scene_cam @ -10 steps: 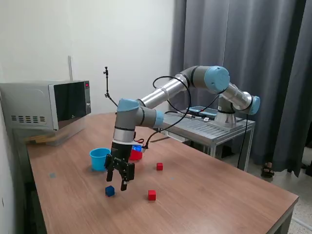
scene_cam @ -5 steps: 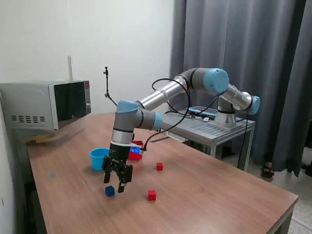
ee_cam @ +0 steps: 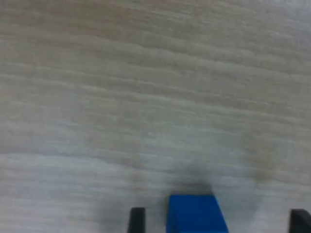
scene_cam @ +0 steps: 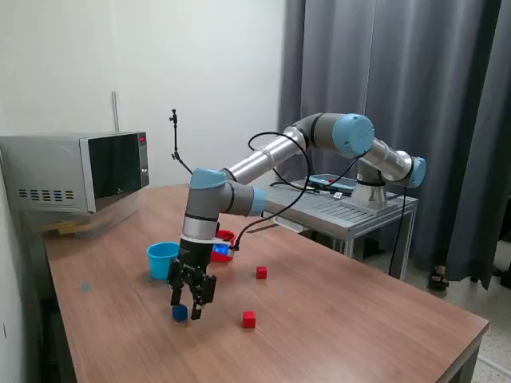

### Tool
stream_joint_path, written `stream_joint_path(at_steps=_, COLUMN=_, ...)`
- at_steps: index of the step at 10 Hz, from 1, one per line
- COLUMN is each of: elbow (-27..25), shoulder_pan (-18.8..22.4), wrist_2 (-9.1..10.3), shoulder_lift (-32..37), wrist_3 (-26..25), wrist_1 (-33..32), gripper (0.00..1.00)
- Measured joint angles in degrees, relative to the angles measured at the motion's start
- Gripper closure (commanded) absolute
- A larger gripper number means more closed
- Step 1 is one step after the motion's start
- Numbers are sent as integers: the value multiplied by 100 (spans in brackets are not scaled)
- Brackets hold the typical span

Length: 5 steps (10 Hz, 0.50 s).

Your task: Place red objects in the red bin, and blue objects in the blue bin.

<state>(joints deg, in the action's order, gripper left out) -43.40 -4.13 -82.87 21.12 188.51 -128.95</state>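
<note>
My gripper is going to grab the dark blue cube (scene_cam: 180, 313) next by its pair of opposite sides, to drop it into the blue bin (scene_cam: 161, 255).
A dark blue cube (scene_cam: 180, 313) lies on the wooden table (scene_cam: 359, 319). My gripper (scene_cam: 185, 306) is open and low over it, fingers on either side. In the wrist view the cube (ee_cam: 195, 213) sits between the fingertips (ee_cam: 137, 221), closer to one of them, with my gripper (ee_cam: 218, 223) open around it. Two red cubes lie on the table, one near the front (scene_cam: 249, 319) and one farther back (scene_cam: 261, 273). The light blue cup (scene_cam: 163, 259) stands behind my gripper. The red cup (scene_cam: 224, 246) is partly hidden by my arm. A second blue cube is not clearly seen.
A microwave (scene_cam: 80, 171) stands at the table's far corner on the exterior view's left. A metal stand (scene_cam: 351, 209) carrying the arm's base is behind the table. A thin black pole (scene_cam: 176, 140) rises at the back.
My gripper has come down and shifted slightly to the exterior view's left, so its open fingers now straddle the dark blue cube. The cubes and cups have not moved.
</note>
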Motion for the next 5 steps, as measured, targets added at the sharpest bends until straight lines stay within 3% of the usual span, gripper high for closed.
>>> stream_joint_path(at_steps=5, elbow=0, shoulder_pan=0, wrist_2=-50, shoulder_lift=-11, wrist_3=2, wrist_1=-7, gripper=100)
